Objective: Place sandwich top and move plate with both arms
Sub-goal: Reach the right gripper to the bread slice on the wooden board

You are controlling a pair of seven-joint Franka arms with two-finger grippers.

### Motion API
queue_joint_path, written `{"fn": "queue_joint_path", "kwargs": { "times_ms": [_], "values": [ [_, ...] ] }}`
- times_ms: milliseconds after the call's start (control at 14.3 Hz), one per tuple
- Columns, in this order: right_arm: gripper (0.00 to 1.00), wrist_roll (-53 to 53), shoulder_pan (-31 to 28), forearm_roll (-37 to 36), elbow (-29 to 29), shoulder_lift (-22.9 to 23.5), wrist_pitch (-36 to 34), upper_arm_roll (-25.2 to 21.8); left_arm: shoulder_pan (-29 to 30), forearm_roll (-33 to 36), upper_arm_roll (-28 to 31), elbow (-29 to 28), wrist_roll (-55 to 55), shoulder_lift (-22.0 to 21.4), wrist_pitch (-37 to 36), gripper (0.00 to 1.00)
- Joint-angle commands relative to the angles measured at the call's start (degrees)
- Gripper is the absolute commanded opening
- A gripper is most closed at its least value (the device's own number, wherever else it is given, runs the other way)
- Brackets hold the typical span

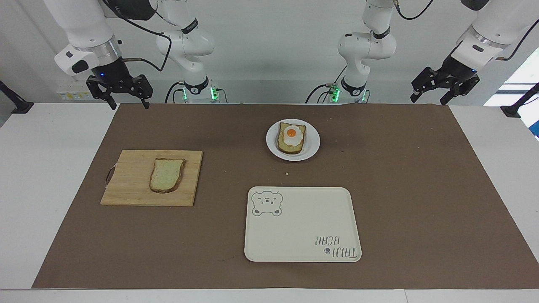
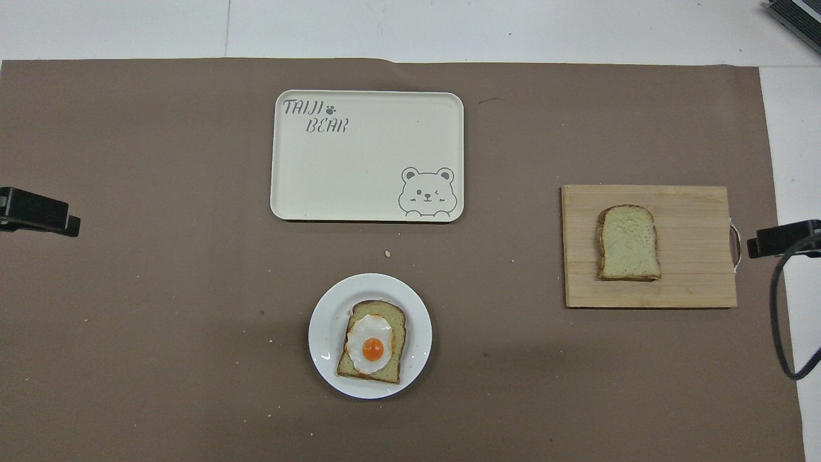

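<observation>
I next need my right gripper to take the plain bread slice by its side crust, the one facing the board's handle, so that the slice can top the fried egg (image 2: pixel 371 345) on the plate.
The sandwich top (image 1: pixel 167 174) (image 2: pixel 628 242), a plain pale slice with brown crust, lies flat on a wooden cutting board (image 1: pixel 126 185) toward the right arm's end of the table. The small white plate (image 1: pixel 313 148) (image 2: pixel 321 333) sits near the robots at mid-table and bears a bread slice with a fried egg (image 1: pixel 291 138). My right gripper (image 1: pixel 129 104) hangs open and empty in the air over the right arm's end of the brown mat, by the board's handle. My left gripper (image 1: pixel 429 100) hangs open and empty over the middle of the mat's edge at the left arm's end.
A cream rectangular tray (image 1: pixel 303 227) (image 2: pixel 365 167) with a bear drawing lies farther from the robots than the plate. The brown mat (image 1: pixel 421 189) covers most of the white table. Small crumbs lie between plate and tray. A black cable loops beside the right gripper in the overhead view.
</observation>
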Motion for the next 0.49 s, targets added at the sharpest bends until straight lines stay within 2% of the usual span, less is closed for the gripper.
{"fn": "queue_joint_path", "kwargs": {
  "times_ms": [0, 419],
  "values": [
    [1.00, -1.7, -1.0, 0.4, -2.9, 1.7, 4.3, 0.5, 2.1, -2.7, -0.1, -3.6, 3.5, -2.4, 2.3, 1.00],
    [1.00, -3.7, -1.7, 2.2, -6.2, 7.6, 11.9, 0.5, 2.5, -6.1, 0.0, -7.4, 5.6, -4.4, 4.6, 1.00]
  ]
}}
